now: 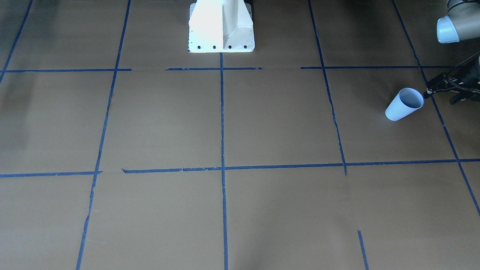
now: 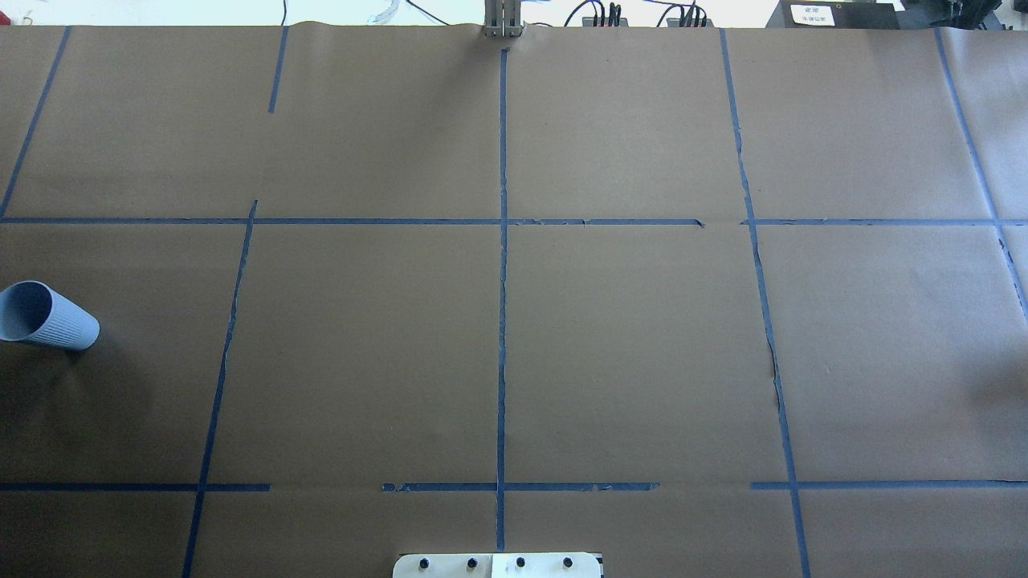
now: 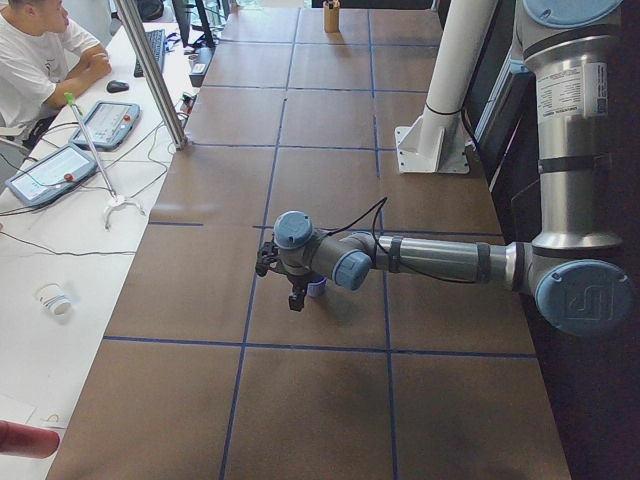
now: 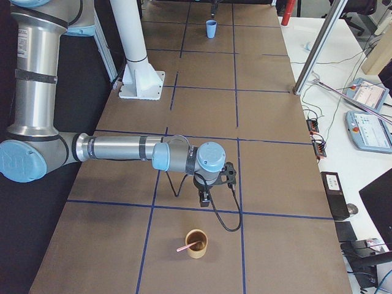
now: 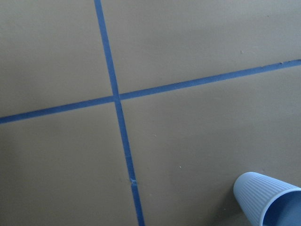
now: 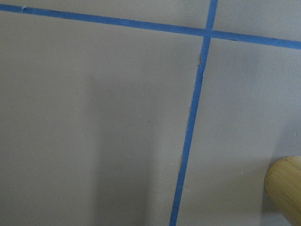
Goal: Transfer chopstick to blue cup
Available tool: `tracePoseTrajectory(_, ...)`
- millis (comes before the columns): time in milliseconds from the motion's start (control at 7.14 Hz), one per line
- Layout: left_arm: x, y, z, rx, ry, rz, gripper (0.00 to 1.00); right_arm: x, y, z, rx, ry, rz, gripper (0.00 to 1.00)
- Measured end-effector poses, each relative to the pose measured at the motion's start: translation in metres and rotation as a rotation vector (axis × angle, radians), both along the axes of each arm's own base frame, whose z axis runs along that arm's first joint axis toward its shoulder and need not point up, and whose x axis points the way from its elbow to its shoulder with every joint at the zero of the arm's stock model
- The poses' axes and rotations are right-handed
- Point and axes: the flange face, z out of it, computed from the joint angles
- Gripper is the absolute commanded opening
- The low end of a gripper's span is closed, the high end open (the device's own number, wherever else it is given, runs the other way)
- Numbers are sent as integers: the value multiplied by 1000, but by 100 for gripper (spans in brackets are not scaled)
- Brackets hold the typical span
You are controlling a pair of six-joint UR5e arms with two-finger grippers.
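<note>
The blue cup's opening needs to be grabbed next by its rim with my left gripper, so that it is ready for the chopstick.
The blue cup stands upright at the table's left end; it also shows in the overhead view and at the lower right of the left wrist view. My left gripper hovers just beside the cup's rim, its two dark fingers apart and empty. A salmon-pink chopstick leans in a bamboo cup at the table's right end. My right gripper hangs a little way short of that cup; it is open.
The brown paper table cover carries a grid of dark blue tape lines. The white robot base stands at the near middle edge. The bamboo cup's side shows in the right wrist view. An operator sits at the side desk.
</note>
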Motion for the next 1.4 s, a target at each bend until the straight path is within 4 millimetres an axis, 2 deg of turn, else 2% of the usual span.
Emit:
tracePoseTrajectory(140, 9, 4, 1, -4, 1, 13, 90, -1, 0, 0, -1, -2, -1, 100)
tracePoseTrajectory(280, 14, 6, 2, -8, 1, 24, 69, -1, 0, -1, 0, -3, -1, 100)
tracePoseTrajectory(420, 19, 8, 3, -16, 0, 28, 36, -1, 0, -1, 2, -3, -2, 100)
tracePoseTrajectory(560, 23, 9, 5, -31, -2, 28, 16, -1, 0, -1, 2, -3, -2, 100)
tracePoseTrajectory(840, 28, 10, 5, -50, -3, 23, 1, -1, 1, 0, 1, -2, -3, 100)
tracePoseTrajectory(1120, 29, 8, 0, -52, 3, 17, 0, -1, 2, 1, -1, -3, -3, 100)
tracePoseTrajectory(1260, 31, 6, -20, -55, 23, -11, 0, -1, 2, 1, -2, -2, -3, 100)
tracePoseTrajectory(1400, 34, 1, -59, -62, 56, -64, 0, -1, 2, 1, -1, -2, -3, 100)
